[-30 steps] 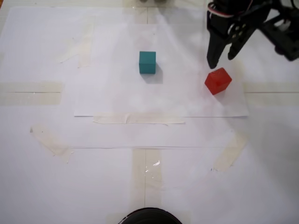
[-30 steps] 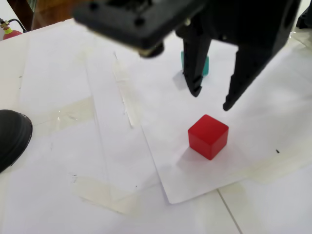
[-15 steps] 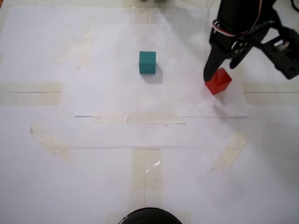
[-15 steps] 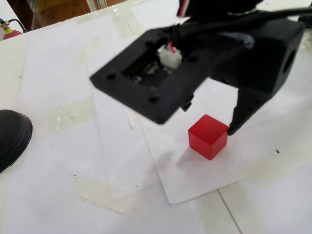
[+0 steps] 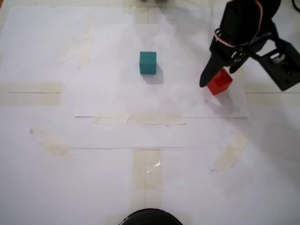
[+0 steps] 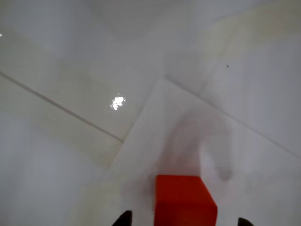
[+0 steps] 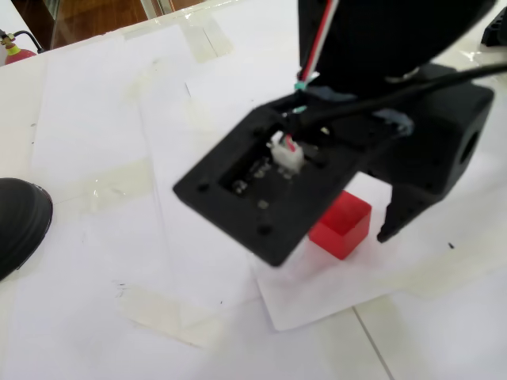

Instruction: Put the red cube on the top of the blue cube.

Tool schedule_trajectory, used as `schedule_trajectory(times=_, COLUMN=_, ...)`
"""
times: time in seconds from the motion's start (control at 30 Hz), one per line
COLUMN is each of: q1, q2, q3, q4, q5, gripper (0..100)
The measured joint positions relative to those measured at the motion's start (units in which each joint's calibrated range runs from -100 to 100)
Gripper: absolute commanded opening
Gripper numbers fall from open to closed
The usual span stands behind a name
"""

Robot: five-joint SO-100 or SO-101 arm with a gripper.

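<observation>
The gripper grabs the opposite sides of the red cube [image 5: 219,82] next, to stack it on the blue cube [image 5: 147,62].
The red cube [image 5: 219,82] sits on the white paper at the right, and it also shows in the wrist view [image 6: 186,200] and in the other fixed view [image 7: 342,224]. My black gripper [image 5: 218,77] is open and low around it, one finger on each side with gaps to the cube. In the wrist view the two fingertips [image 6: 123,219] just enter at the bottom edge, either side of the cube. The teal blue cube [image 5: 147,62] stands alone left of the red cube, in a fixed view only.
White paper sheets [image 5: 117,101] held by tape strips [image 5: 138,119] cover the table. A black round object [image 5: 149,218] sits at the near edge and also shows in the other fixed view [image 7: 20,222].
</observation>
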Motion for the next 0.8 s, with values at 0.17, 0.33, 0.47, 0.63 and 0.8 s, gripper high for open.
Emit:
schedule_trajectory(times=0.17, q1=0.0, q2=0.8, q3=0.0, q4=-0.7, q5=0.0, gripper=32)
schedule_trajectory(times=0.33, q1=0.0, q2=1.3, q3=0.0, q4=-1.5, q5=0.0, gripper=30)
schedule_trajectory(times=0.47, q1=0.0, q2=2.0, q3=0.0, q4=-2.0, q5=0.0, gripper=28)
schedule_trajectory(times=0.63, q1=0.0, q2=2.3, q3=0.0, q4=-2.6, q5=0.0, gripper=27)
schedule_trajectory(times=0.8, q1=0.0, q2=2.8, q3=0.0, q4=-3.5, q5=0.0, gripper=23)
